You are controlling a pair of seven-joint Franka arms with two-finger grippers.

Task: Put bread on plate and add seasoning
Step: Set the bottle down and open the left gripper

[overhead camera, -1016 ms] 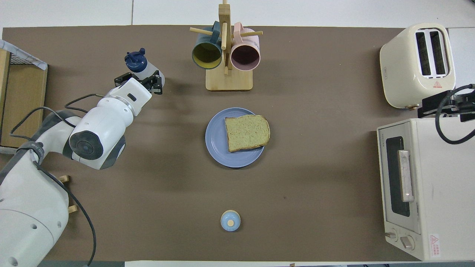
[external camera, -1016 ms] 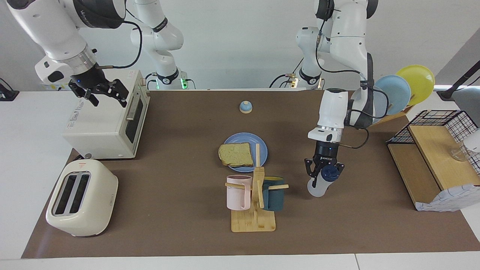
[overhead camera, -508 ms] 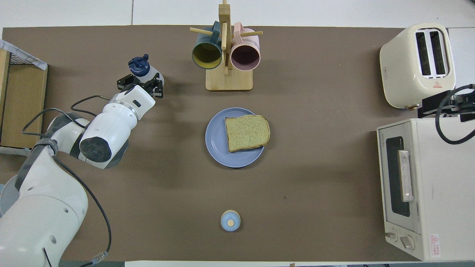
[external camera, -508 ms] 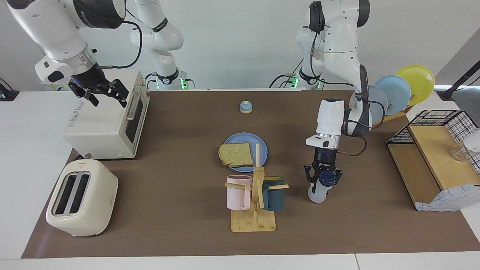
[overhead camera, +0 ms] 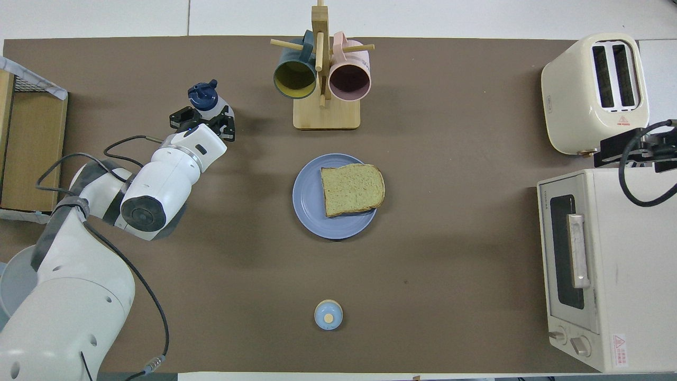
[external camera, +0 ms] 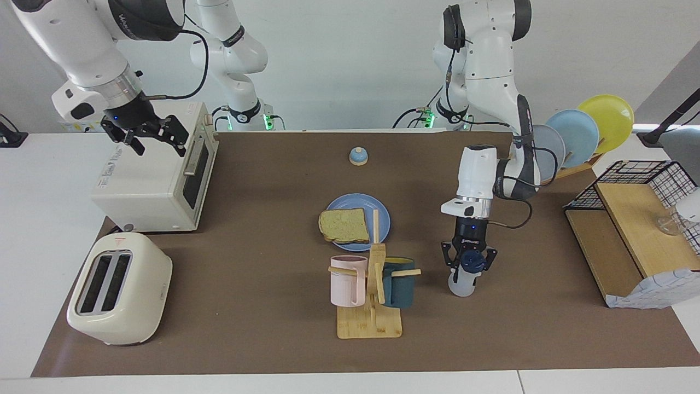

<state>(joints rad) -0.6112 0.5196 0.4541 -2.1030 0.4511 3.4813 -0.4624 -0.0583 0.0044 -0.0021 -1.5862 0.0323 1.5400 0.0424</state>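
Note:
The seasoning bottle (overhead camera: 219,109) would stand, because my left gripper holds it upright on the brown tabletop in the overhead view. It is time for my left gripper to open.
The bread (external camera: 344,225) lies flat on the blue plate (external camera: 383,216) in the middle of the table; in the overhead view the bread (overhead camera: 351,189) covers the part of the plate (overhead camera: 309,203) toward the right arm's end. The seasoning bottle (external camera: 462,279) stands upright beside the mug tree, toward the left arm's end, its navy cap (overhead camera: 203,96) on top. My left gripper (external camera: 469,262) points down at a slant, away from the robots, and is shut on the bottle's neck; it also shows in the overhead view (overhead camera: 203,117). My right gripper (external camera: 146,135) waits open and empty over the toaster oven.
A wooden mug tree (external camera: 372,284) holds a pink and a teal mug, farther from the robots than the plate. A toaster oven (external camera: 156,175) and a toaster (external camera: 117,287) stand at the right arm's end. A bell (external camera: 358,156) sits nearer the robots. A plate rack (external camera: 579,134) and a wire shelf (external camera: 634,230) stand at the left arm's end.
The left gripper has lowered the upright bottle. The right arm has not moved.

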